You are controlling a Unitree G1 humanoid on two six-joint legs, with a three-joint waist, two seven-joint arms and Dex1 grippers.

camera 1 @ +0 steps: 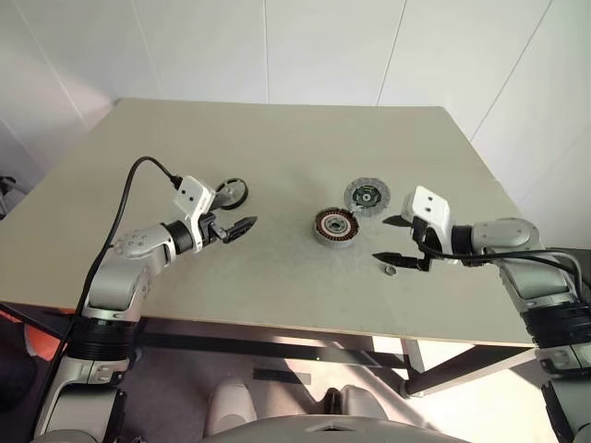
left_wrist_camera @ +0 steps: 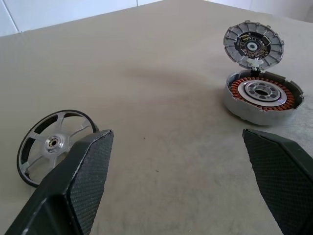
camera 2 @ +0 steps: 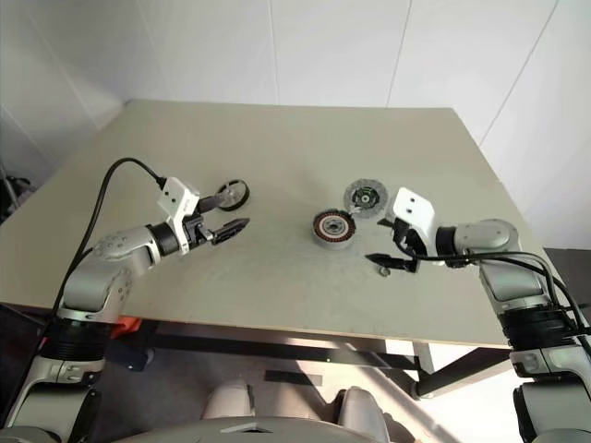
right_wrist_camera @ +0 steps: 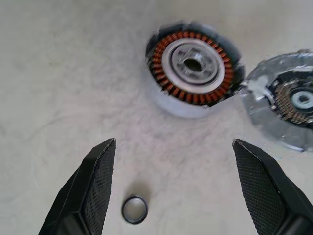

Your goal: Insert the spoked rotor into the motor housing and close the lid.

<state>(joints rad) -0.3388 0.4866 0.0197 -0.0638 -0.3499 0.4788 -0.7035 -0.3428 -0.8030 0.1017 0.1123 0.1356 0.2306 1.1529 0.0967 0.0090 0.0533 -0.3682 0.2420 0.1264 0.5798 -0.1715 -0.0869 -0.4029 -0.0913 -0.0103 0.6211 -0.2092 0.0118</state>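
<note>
My right gripper needs to move down about 4 cm and about 3 cm across toward the dark ring (camera 1: 390, 270) before it closes on it. My fingers would miss the ring if I closed now, because empty table shows between the ring and the fingertips.
The motor housing (camera 1: 334, 226), a squat puck with copper windings, sits mid-table. Its lid (camera 1: 367, 196) is tipped open at the far side, still joined to the housing's rim. The spoked rotor (camera 1: 231, 191) stands on edge at the left, right beside the outer finger of my left gripper (camera 1: 238, 210). In the left wrist view the rotor (left_wrist_camera: 51, 144) shows just behind that finger (left_wrist_camera: 83, 181); whether they touch I cannot tell. The left gripper is open and holds nothing. My right gripper (camera 1: 381, 240) hovers open and empty to the right of the housing (right_wrist_camera: 193, 66), pointing down toward it.
A small dark ring, a bearing (right_wrist_camera: 134, 209), lies on the table just under my right gripper. The beige table (camera 1: 277, 138) has its front edge close below both arms. A black cable (camera 1: 129, 189) loops above the left forearm.
</note>
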